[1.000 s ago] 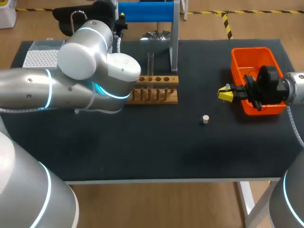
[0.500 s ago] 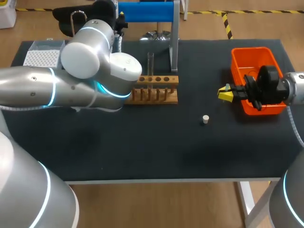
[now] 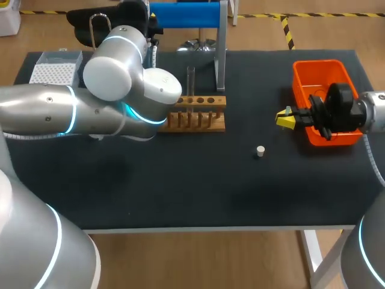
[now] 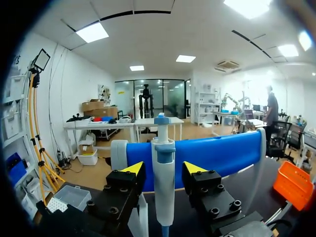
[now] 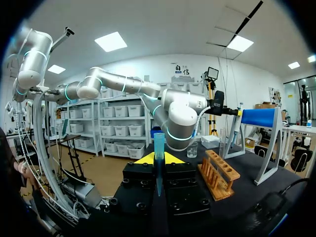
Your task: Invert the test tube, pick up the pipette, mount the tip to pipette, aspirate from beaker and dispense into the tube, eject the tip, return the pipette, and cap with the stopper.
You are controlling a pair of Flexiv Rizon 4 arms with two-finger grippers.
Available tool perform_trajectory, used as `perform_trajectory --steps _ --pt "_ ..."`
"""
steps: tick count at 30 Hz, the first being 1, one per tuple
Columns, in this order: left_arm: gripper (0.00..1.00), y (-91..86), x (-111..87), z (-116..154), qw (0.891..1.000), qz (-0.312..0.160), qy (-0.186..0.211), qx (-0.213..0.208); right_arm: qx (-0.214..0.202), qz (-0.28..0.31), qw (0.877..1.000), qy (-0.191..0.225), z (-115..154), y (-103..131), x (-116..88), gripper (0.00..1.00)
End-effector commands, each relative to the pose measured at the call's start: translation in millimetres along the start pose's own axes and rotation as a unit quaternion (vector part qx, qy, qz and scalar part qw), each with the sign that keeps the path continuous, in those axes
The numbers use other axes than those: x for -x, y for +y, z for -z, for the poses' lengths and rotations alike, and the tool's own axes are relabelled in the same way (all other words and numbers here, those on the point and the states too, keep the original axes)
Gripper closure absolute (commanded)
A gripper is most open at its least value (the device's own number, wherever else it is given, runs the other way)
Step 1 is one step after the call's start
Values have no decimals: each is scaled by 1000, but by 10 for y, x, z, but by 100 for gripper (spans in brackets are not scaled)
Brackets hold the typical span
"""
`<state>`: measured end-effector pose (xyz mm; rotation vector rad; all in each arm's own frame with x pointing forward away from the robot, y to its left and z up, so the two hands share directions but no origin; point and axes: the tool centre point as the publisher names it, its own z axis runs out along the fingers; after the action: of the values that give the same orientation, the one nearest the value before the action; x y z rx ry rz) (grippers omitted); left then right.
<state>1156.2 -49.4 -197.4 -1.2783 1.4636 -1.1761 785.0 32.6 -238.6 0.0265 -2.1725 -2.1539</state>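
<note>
My left gripper will next grab the pipette by its thick white body (image 4: 164,182), because the pipette hangs upright and long, with a slim blue lower end.
In the left wrist view a white pipette (image 4: 163,182) with a blue top hangs upright on the blue stand bar (image 4: 217,155). My left gripper (image 4: 164,170) is open around the pipette, with a small gap at each yellow fingertip. My right gripper (image 3: 285,118) hovers beside the orange bin (image 3: 322,67), shut on a blue pipette tip (image 5: 159,148) that stands upright between its fingers. A clear test tube (image 3: 190,81) stands in the wooden rack (image 3: 198,113). The small white stopper (image 3: 260,151) lies on the black mat, in front of my right gripper and nearer me. A beaker (image 5: 192,149) sits beside the left arm.
A tip box (image 3: 54,66) sits at the table's back left corner. My left arm's bulky elbow (image 3: 120,90) hangs over the mat just left of the rack. The stand's metal post (image 3: 221,48) rises behind the rack.
My left arm has shifted slightly right and toward the stand at the back. The right arm, stopper and rack have not moved.
</note>
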Motion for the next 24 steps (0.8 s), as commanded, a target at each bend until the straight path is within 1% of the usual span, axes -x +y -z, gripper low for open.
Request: perform_trajectory --steps 1,14,24 --pt "55 35 -29 -74 1000 1 -3 -7 -1 0 1000 -1 -1 7 -10 100" --pt "60 38 -15 -115 1000 2 -7 -20 -1 0 1000 -1 -1 7 -10 100" --pt "61 13 -4 -157 1000 4 -9 -24 -1 0 1000 -1 -1 7 -10 100"
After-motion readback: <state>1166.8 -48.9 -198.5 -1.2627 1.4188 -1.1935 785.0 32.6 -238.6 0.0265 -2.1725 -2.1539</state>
